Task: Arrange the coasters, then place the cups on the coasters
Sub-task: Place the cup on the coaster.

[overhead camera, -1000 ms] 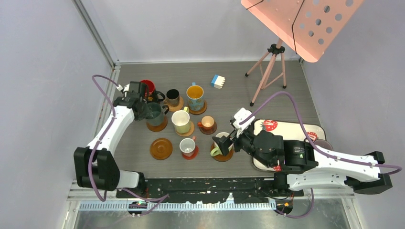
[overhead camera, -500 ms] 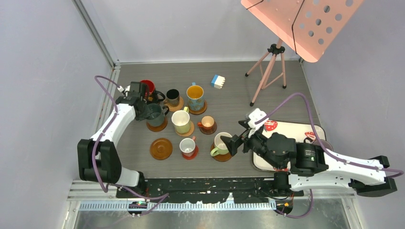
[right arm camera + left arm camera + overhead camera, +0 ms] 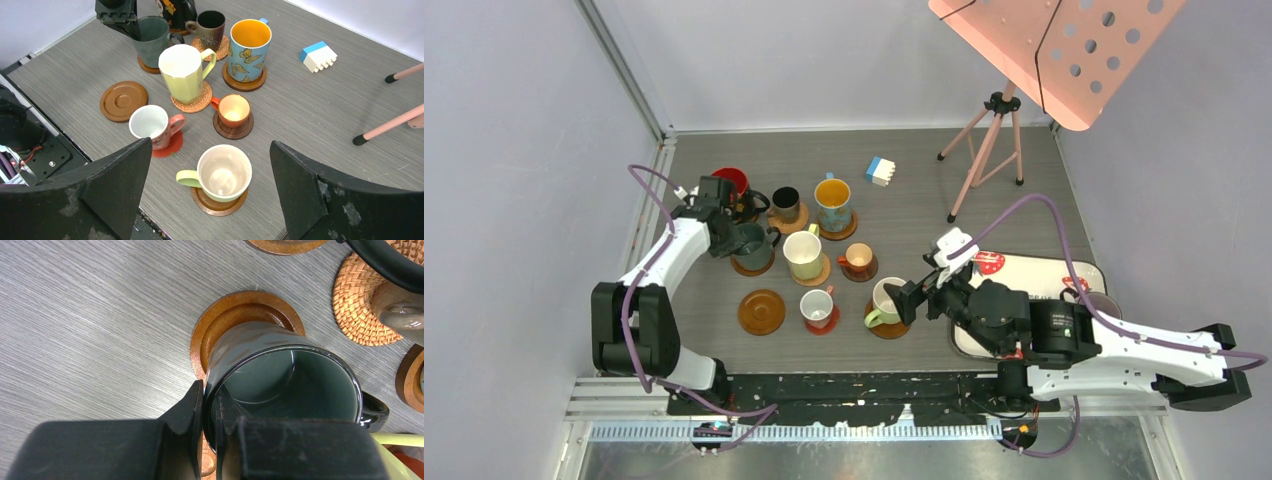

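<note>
The dark green cup stands upright with its base in the rimmed brown coaster and would stay, so the left gripper opens now.
My left gripper point(image 3: 210, 410) is shut on the rim of a dark green cup point(image 3: 290, 385), one finger inside and one outside. The cup point(image 3: 749, 240) sits over a rimmed brown coaster point(image 3: 235, 310) at the left of the group. My right gripper point(image 3: 210, 145) hangs open, above and just short of a light green cup point(image 3: 224, 172) that stands on a brown coaster point(image 3: 220, 205). It holds nothing. Several other cups stand on coasters, among them a cream one point(image 3: 802, 253) and a small orange one point(image 3: 859, 259). One brown coaster point(image 3: 761, 311) lies bare.
A blue-and-white block point(image 3: 881, 171) lies at the back. A pink tripod stand point(image 3: 989, 140) rises at the back right. A white tray point(image 3: 1034, 268) with red marks lies under my right arm. The left wall rail point(image 3: 639, 230) runs close beside my left arm.
My right gripper, open throughout, has drawn back to the right from the light green cup, which stays on its coaster. My left gripper keeps its hold on the dark green cup.
</note>
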{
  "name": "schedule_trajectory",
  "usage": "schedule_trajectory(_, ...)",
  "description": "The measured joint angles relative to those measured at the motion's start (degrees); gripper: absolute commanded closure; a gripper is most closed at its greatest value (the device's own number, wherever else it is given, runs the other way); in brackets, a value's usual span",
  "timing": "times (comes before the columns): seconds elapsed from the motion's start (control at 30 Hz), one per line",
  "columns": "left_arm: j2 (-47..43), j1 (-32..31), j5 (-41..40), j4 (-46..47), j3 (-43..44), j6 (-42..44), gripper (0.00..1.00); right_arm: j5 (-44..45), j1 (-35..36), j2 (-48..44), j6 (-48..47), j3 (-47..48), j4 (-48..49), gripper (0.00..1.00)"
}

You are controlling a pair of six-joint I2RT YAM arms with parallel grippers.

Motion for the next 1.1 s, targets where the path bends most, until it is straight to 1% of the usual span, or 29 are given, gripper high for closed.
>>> schedule_trajectory(0.03, 0.00, 0.04, -0.02, 0.07, -0.07, -0.02, 0.96, -0.02, 0.00, 0.42, 0.02, 0.00, -0.04, 0.05)
schedule_trajectory(0.17, 0.00, 0.13, -0.09, 0.39, -0.20, 0.00, 0.93, 0.02, 0.00, 0.94, 0.09, 0.00, -0.52, 0.05)
schedule_trajectory(0.27, 0.11, 0.13, -0.09, 0.79, -0.20, 0.02, 0.88, 0.50, 0.00, 0.42, 0.00, 0.00, -0.68, 0.05)
schedule_trajectory(0.43, 1.25, 0.13, -0.07, 1.55, -0.20, 0.15, 0.87, 1.53, 0.00, -1.57, -0.22, 0.00, -1.11, 0.05)
schedule_trajectory(0.53, 1.25, 0.13, -0.09, 1.68, -0.20, 0.13, 0.83, 1.99, 0.00, -2.82, -0.26, 0.00, -1.22, 0.05)
schedule_trajectory(0.7, 1.25, 0.13, -0.09, 1.75, -0.20, 0.13, 0.80, 2.93, 0.00, -3.69, -0.28, 0.00, -1.27, 0.05)
schedule_trajectory(0.77, 1.22, 0.13, -0.17, 1.68, -0.17, 0.15, 0.75, 3.08, 0.00, -3.50, -0.28, 0.00, -1.53, 0.05)
schedule_trajectory(0.87, 1.09, 0.13, -0.31, 1.64, -0.17, 0.20, 0.58, 3.37, 0.00, -2.91, -0.26, 0.00, -1.75, 0.05)
schedule_trajectory(0.9, 0.94, 0.13, -0.31, 1.60, -0.17, 0.46, 0.54, 3.41, 0.00, -2.64, -0.26, 0.00, -1.84, 0.05)
schedule_trajectory(0.97, 0.66, 0.13, -0.17, 1.42, -0.11, 0.63, 0.50, 3.43, 0.00, -2.01, -0.26, 0.02, -2.08, 0.05)
schedule_trajectory(1.1, -0.55, 0.15, 1.33, 0.44, -0.02, 0.63, 0.47, 4.00, 0.00, -0.09, 0.33, 0.02, -2.51, 0.05)
